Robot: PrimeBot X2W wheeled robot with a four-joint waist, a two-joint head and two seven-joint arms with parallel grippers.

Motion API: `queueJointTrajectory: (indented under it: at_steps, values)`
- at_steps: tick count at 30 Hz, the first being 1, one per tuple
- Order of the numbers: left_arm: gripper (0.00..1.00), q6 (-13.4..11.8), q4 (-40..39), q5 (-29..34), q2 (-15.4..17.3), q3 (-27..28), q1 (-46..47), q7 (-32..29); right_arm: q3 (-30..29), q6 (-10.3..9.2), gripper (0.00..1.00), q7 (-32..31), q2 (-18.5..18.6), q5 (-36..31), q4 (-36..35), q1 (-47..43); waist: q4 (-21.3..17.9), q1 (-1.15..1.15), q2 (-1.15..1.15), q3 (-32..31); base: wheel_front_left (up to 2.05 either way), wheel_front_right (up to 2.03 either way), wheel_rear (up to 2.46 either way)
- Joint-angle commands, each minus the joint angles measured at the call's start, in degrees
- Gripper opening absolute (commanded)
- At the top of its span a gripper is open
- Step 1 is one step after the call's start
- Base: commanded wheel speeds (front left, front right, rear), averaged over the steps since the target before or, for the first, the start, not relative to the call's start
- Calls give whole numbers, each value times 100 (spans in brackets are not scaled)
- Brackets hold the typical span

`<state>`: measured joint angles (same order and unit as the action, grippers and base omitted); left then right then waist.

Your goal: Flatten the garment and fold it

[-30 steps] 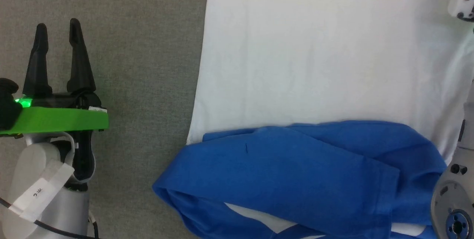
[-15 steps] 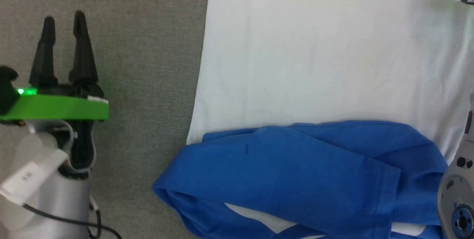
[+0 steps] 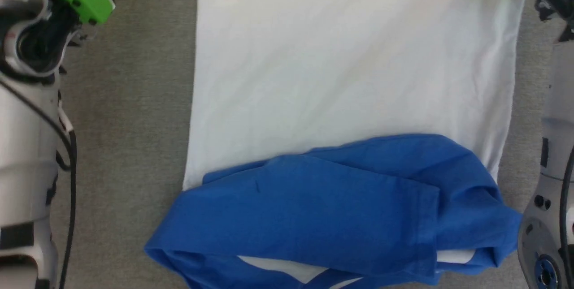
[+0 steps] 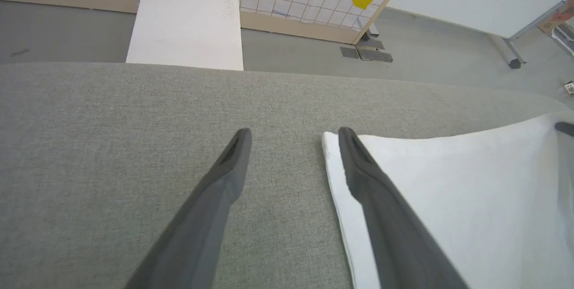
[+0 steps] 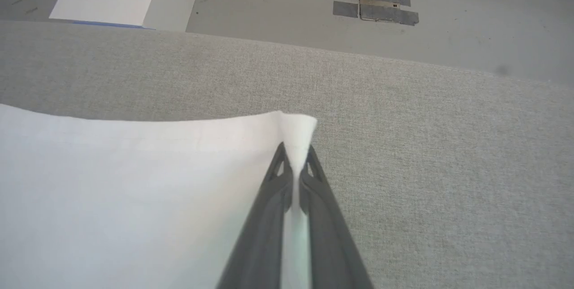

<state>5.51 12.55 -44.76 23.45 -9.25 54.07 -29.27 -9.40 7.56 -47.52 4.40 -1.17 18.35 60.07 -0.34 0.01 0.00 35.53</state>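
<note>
My left gripper should next pinch the garment's flat white body by its hem corner (image 4: 330,141), where the cloth edge is free.
The garment (image 3: 350,78) lies spread on the grey table, white body flat, with its blue sleeves (image 3: 314,217) folded across the near end. In the left wrist view my left gripper (image 4: 293,139) is open just above the table. Its right finger (image 4: 372,190) lies over the garment's far left corner (image 4: 334,154), and its left finger is over bare table. In the right wrist view my right gripper (image 5: 294,152) is shut on the garment's far right hem corner (image 5: 298,127), and a peak of white cloth sticks up between the fingertips.
The grey fabric-covered table (image 3: 130,145) runs on past the garment on both sides. Its far edge (image 4: 287,76) drops to a grey floor. A white box (image 4: 186,20) stands there before a tiled wall with lemon prints. My pale forearms (image 3: 27,114) flank the garment.
The right gripper has shut on the hem corner. My left arm has reached forward to the far left corner, its fingers leaving the head view. The head camera has shifted.
</note>
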Motion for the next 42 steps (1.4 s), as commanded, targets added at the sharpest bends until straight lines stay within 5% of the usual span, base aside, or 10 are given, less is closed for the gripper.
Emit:
queueJointTrajectory:
  at_steps: [1,14,22,23,25,28,35,42]
  values:
    - [100,-10,215,69,58,-124,239,-193,103,-8,0,73,-34,108,-18,35,-267,-1,0,176,0,0,0]
    - [100,93,1244,976,469,-1245,911,-1062,796,-8,0,332,-116,586,-9,-24,-722,-1,0,572,0,0,0]
    - [100,88,1433,215,127,-1200,644,-1882,849,-8,0,428,-59,670,22,-60,-699,-1,0,570,0,0,0]
    - [92,89,1400,123,81,-1186,625,-1954,838,-8,0,435,-42,664,27,-60,-689,-1,0,559,0,0,0]
    - [47,92,1322,-22,3,-1201,571,-2123,810,-8,0,454,-20,650,36,-57,-673,-1,0,538,0,0,0]
    - [0,81,1196,-143,-44,-1216,511,-2270,787,-8,0,470,-17,642,51,-54,-682,-1,0,518,0,0,0]
    - [0,127,874,-216,52,-1160,487,-2035,711,-8,0,507,26,624,62,-106,-723,-1,0,504,0,0,0]
    - [0,166,784,-335,63,-831,611,-1131,618,-8,0,621,72,591,103,-220,-637,-1,0,227,0,0,0]
